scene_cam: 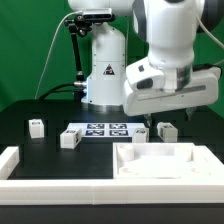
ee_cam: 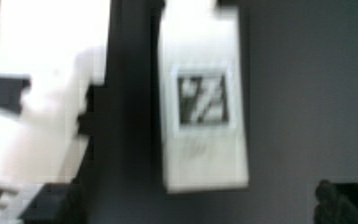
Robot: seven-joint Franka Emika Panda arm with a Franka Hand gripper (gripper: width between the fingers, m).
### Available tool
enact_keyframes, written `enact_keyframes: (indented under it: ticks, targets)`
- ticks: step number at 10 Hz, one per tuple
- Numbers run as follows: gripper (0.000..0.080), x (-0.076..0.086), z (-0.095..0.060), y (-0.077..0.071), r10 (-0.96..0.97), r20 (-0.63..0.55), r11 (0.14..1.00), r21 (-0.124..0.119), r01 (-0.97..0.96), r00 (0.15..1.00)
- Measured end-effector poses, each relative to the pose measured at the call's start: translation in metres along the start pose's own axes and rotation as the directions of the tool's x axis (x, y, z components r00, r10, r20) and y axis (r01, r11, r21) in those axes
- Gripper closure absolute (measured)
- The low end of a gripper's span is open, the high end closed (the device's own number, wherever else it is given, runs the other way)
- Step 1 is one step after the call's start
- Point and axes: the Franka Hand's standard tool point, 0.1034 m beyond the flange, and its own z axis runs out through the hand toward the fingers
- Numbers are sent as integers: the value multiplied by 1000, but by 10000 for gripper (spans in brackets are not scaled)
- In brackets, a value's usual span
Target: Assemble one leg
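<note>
I should grab the leg by its thick tagged end next, so its narrow end is free to join the white panel.
A white leg with a black-and-white tag fills the middle of the wrist view, lying on the dark table just ahead of my gripper. The fingertips stand wide apart at either side of the leg's near end and do not touch it. The gripper is open and empty. In the exterior view the gripper hangs low over the table beside a leg, behind the large white panel. Two more legs lie at the exterior view's left.
The marker board lies flat between the legs at the back. A white raised rail runs along the front and left. Another leg and the marker board's edge show blurred beside the leg in the wrist view.
</note>
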Motion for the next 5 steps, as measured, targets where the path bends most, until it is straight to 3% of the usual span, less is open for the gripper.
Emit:
enact_keyframes:
  ticks: [1, 3, 5]
  targets:
    - [150, -1, 3, -3, 12, 99, 1000, -4, -11, 995]
    - [150, -7, 10, -6, 3, 261, 999, -36, 7, 965]
    - [150, 8, 16, 0, -5, 245, 998, -53, 19, 969]
